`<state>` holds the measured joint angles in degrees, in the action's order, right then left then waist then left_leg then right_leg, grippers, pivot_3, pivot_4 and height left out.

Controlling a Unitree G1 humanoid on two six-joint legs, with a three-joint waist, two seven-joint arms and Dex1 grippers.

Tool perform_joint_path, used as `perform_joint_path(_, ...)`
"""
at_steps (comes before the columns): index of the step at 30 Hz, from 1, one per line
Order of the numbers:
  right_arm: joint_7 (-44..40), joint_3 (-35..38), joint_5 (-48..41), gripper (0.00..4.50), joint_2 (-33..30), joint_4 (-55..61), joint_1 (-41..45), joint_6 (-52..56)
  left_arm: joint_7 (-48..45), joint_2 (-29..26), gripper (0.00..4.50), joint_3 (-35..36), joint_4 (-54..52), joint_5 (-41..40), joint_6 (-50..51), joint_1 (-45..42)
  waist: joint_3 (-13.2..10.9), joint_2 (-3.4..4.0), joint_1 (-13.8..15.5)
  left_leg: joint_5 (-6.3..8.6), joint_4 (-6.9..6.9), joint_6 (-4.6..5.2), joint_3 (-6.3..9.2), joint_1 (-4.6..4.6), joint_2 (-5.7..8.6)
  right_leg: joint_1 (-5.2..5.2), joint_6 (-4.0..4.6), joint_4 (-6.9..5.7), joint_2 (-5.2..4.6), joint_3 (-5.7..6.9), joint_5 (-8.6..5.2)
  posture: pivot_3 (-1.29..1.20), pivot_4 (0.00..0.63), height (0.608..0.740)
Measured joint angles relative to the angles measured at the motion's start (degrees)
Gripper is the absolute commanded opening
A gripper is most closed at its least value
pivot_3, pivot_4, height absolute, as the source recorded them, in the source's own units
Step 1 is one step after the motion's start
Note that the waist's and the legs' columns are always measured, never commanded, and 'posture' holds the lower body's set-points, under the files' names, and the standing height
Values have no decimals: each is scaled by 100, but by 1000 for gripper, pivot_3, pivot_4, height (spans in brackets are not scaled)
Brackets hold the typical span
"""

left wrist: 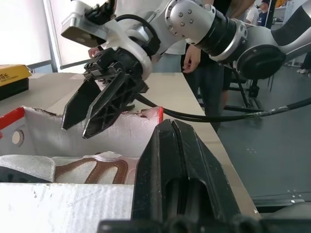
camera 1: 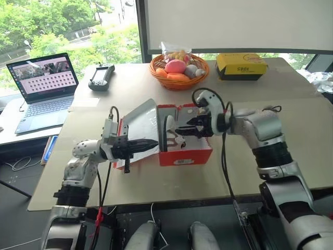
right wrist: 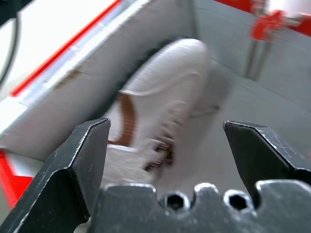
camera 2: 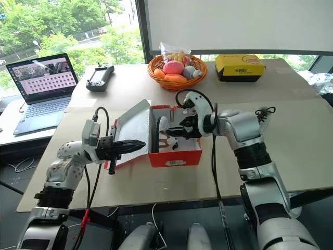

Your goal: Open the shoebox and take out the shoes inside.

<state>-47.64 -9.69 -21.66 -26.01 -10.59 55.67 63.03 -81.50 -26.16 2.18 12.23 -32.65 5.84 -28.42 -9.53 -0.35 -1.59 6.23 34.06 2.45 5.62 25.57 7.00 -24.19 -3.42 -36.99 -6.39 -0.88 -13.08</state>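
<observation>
I need to lower my right gripper before I close it on the white shoe (camera 1: 170, 133). Its fingers are above the shoe and don't reach the shoe's sides yet.
The red shoebox (camera 1: 185, 155) stands open in the middle of the table, its white-lined lid (camera 1: 141, 120) tilted up and back to the left. Inside lies a white shoe (right wrist: 163, 104) with brown trim, also seen in the left wrist view as a shoe (left wrist: 73, 167) behind the box's near wall. My left gripper (camera 1: 154, 142) is shut and empty, its fingers lying across the lid's white inner face. My right gripper (camera 1: 180, 130) hangs open just above the box's inside, pointing left and down at the shoe, with nothing between its fingers (right wrist: 87, 160).
At the table's far side stand an orange basket of fruit (camera 1: 179, 70) and a yellow box with a black base (camera 1: 242, 66). A laptop (camera 1: 44, 88) and a handheld controller (camera 1: 101, 77) lie at the left. A person (left wrist: 194, 53) stands beyond the table.
</observation>
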Motion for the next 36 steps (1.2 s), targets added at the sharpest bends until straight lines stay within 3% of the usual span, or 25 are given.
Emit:
perform_joint_path(15,31,-718,248,4414,51,-194,56,191,708,91,0,367,269,97,-190,-201,0,0,-4,0,1,-1,1,-2,4,-1,2,-3,1,-1,2,0,150,740)
perform_joint_path(25,-49,-644,353,4414,430,-1082,31,-243,772,-63,0,367,110,107,-179,41,2,-1,-93,1,0,-2,4,-29,-1,7,8,-4,11,-2,9,0,150,740)
perform_joint_path(29,-231,-447,332,3482,589,-1527,34,-458,790,-88,0,364,99,121,-184,121,3,1,-111,1,0,-2,9,-37,-3,9,7,-7,18,-3,15,0,150,740)
perform_joint_path(36,-466,-422,330,1201,676,-1696,108,-641,832,-111,0,359,99,183,-184,139,4,1,-114,1,0,-3,10,-38,-3,7,7,-8,19,-5,18,0,150,740)
